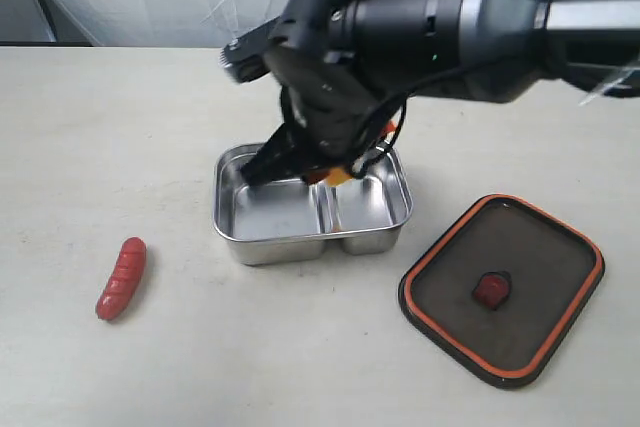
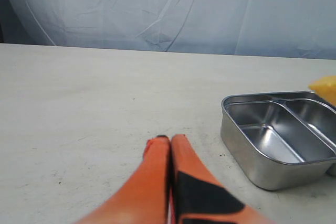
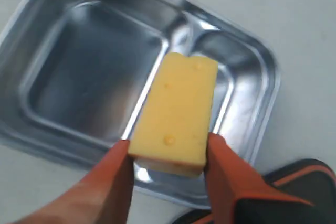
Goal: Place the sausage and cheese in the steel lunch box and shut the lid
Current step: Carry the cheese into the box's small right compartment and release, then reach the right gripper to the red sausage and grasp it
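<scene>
The yellow cheese (image 3: 176, 111) hangs high above the divider of the steel lunch box, so the right gripper should keep holding it until the cheese is lower.
My right gripper (image 3: 167, 148) is shut on the yellow cheese (image 3: 176, 111) and holds it above the steel lunch box (image 3: 94, 72), over the divider between its two compartments. In the exterior view the right arm hides most of the gripper; only a bit of cheese (image 1: 338, 176) shows over the lunch box (image 1: 270, 217). The red sausage (image 1: 122, 277) lies on the table to the left of the box. The dark lid (image 1: 505, 287) with orange seal lies flat on the right. My left gripper (image 2: 170, 139) is shut and empty, held back in front of the sausage, out of the exterior view.
A pale table (image 1: 120, 147) carries everything, with a white cloth backdrop (image 2: 157, 9) behind it. The right arm's large dark body (image 1: 420, 27) hangs over the back of the box.
</scene>
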You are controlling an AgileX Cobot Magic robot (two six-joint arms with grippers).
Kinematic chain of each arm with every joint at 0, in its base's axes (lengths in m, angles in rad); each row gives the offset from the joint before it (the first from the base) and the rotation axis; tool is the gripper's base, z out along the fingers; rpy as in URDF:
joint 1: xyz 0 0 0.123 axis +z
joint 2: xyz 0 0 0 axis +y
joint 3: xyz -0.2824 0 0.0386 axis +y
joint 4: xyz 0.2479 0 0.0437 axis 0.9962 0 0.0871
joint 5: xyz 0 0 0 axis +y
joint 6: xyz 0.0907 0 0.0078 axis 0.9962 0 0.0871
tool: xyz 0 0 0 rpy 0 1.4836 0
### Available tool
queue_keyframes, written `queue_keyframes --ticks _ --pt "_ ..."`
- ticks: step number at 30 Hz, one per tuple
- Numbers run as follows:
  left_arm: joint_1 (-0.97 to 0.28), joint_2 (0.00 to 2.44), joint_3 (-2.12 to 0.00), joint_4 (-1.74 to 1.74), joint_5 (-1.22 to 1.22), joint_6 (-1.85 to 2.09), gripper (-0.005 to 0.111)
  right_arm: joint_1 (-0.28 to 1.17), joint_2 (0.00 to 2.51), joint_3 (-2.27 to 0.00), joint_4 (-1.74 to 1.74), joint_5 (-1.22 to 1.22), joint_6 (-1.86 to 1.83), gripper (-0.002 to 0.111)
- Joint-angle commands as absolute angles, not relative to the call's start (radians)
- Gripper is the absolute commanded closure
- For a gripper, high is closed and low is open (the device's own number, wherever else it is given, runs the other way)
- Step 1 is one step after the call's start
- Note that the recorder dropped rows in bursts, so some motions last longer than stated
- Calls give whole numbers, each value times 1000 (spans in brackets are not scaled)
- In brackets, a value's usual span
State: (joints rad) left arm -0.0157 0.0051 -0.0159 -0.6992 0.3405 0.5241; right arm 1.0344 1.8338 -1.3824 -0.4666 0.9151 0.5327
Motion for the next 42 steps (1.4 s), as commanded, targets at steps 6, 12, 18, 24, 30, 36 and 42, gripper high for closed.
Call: queue_keyframes --ticks 6,12,18,24,30,36,42 --pt "-23 0 -15 -693 336 527 107 797 1927 -1382 -262 862 237 108" --pt "-23 0 -15 -693 336 527 107 792 1986 -1382 -231 824 226 108" --pt "-23 0 -15 -693 338 527 107 792 2001 -1382 -76 793 226 108" --pt "-23 0 -15 -693 338 527 107 792 2001 -1382 -54 757 318 101" --pt "-23 0 -15 -693 338 527 107 792 1999 -1382 -79 779 334 57" --pt "-23 0 -15 -693 338 527 107 794 1930 -1382 -68 805 332 43" --pt "-23 0 -15 -693 338 527 107 859 1795 -1382 70 728 310 43"
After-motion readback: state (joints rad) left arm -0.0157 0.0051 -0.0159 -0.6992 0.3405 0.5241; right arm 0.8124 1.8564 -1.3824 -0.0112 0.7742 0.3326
